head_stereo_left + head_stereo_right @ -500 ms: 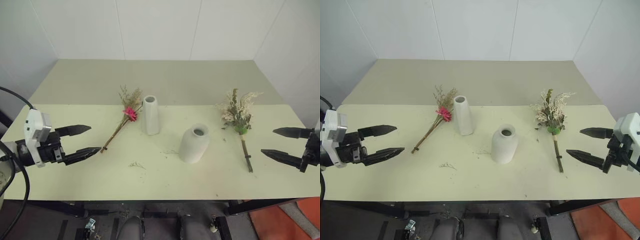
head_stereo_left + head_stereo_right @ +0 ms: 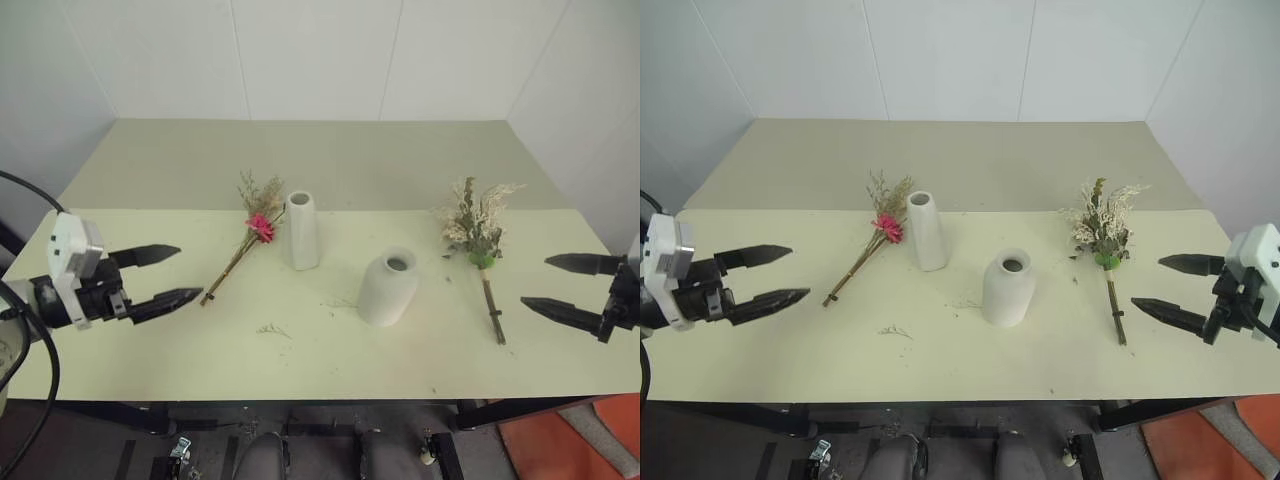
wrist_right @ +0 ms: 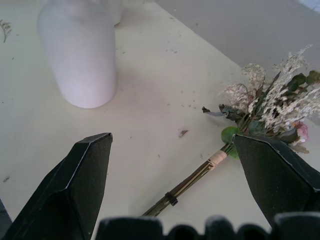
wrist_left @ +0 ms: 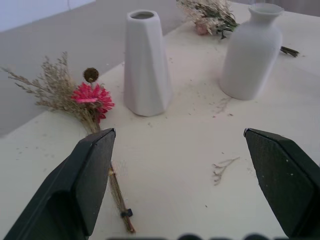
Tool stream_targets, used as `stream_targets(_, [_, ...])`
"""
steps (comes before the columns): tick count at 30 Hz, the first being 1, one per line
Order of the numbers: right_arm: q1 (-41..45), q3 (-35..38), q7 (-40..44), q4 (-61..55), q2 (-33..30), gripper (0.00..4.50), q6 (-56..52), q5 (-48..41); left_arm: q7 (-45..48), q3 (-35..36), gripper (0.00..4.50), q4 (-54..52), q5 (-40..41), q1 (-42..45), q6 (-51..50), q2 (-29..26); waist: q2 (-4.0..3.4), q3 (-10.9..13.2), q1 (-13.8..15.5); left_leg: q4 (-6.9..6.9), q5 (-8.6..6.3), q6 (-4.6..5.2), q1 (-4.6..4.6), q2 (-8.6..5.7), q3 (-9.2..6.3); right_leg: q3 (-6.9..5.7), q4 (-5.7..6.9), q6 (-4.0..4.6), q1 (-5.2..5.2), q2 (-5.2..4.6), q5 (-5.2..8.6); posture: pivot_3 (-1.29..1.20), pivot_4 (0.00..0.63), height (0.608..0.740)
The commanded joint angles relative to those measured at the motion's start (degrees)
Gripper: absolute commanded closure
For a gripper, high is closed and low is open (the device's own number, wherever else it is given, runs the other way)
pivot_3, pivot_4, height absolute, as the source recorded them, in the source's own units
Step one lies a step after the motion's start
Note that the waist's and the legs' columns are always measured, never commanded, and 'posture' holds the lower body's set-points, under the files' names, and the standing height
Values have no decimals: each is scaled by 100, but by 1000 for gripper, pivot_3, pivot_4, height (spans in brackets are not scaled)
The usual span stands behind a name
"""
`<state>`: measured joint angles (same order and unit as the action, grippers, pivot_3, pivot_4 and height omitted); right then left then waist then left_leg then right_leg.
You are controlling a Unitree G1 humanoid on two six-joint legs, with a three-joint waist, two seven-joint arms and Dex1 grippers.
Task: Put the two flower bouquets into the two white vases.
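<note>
My right gripper grabs the fuller bouquet by its tied stems next, since dried sprigs and petals spread loosely at the bouquet's head.
Two white vases stand mid-table: a tall tapered vase (image 2: 300,230) and, right of it and nearer me, a shorter bottle-shaped vase (image 2: 388,286). A thin bouquet with a magenta daisy (image 2: 248,238) lies flat just left of the tall vase. A fuller bouquet with cream sprigs and green leaves (image 2: 478,240) lies flat right of the short vase, stems toward me. My left gripper (image 2: 180,274) hovers open at the table's left, short of the thin bouquet's stem end. My right gripper (image 2: 534,283) hangs open at the right edge, beside the fuller bouquet's stems (image 3: 192,181). Neither holds anything.
The pale table (image 2: 330,165) meets white walls at the back and on both sides. Small dried crumbs and a loose sprig (image 2: 270,329) lie near the front. A black cable (image 2: 30,195) arcs by my left arm. An orange object (image 2: 580,440) sits on the floor at the right.
My left gripper has drifted very slightly toward the back of the table. Nothing on the table has moved.
</note>
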<state>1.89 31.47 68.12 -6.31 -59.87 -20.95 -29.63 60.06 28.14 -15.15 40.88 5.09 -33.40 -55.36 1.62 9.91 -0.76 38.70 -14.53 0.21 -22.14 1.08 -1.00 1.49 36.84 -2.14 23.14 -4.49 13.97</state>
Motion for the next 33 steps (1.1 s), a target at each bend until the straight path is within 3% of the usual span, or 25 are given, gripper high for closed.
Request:
stream_targets(1, [528, -135, -426, -625, -18, 0, -280, -290, -1045, -10, 18, -440, -92, 383, -365, 129, -1, 1, -23, 0, 0, 0, 3, 1, 0, 5, 3, 0, 0, 1, 0, 0, 150, 740])
stream_targets(4, [1085, -456, -784, -1070, -15, 0, -689, -538, -2413, -326, 18, -831, -566, 844, -835, 380, 0, 1, -9, -1, 0, 0, 2, 0, -3, 6, 2, -2, 0, 2, -1, 0, 150, 740])
stream_targets(8, [1838, -1012, -1132, -1517, -16, 0, -1206, -809, -2821, -876, 18, -693, -354, 1590, -1916, 360, 0, 2, -3, 0, 0, 0, -5, -4, -7, 6, 3, -4, 5, 1, -3, 0, 150, 740])
stream_targets(14, [2977, -1828, -1381, -1850, 48, 0, -1975, -1209, -3726, -2309, 18, 744, -980, 3515, -3771, 875, 2, 2, 44, 7, 0, 0, -9, -12, -18, -6, 3, -6, 2, 0, -4, 0, 150, 740])
stream_targets(20, [3636, -2186, -1452, -2020, 78, 0, -2500, -1546, -3435, -3539, 18, 2263, -1522, 4496, -4146, 1283, 2, 3, -3, 6, 0, 0, -39, -16, -21, -3, -3, -7, 31, -1, -3, 0, 150, 740])
stream_targets(28, [3494, -2125, -1600, -2190, 5, 0, -2756, -1605, -2864, -4723, 18, 3537, -2288, 5123, -3827, 1636, 2, 2, 7, 19, 3, -2, -107, -21, -19, 3, 26, -5, 111, -3, -5, 0, 150, 740])
stream_targets(33, [3276, -1921, -1770, -2337, -20, 0, -2861, -1677, -2654, -4788, 1184, 4002, -2580, 5377, -3670, 1796, 2, 2, 8, 20, 3, -2, -105, -22, -17, 4, 26, -5, 109, -5, -5, 0, 150, 740])
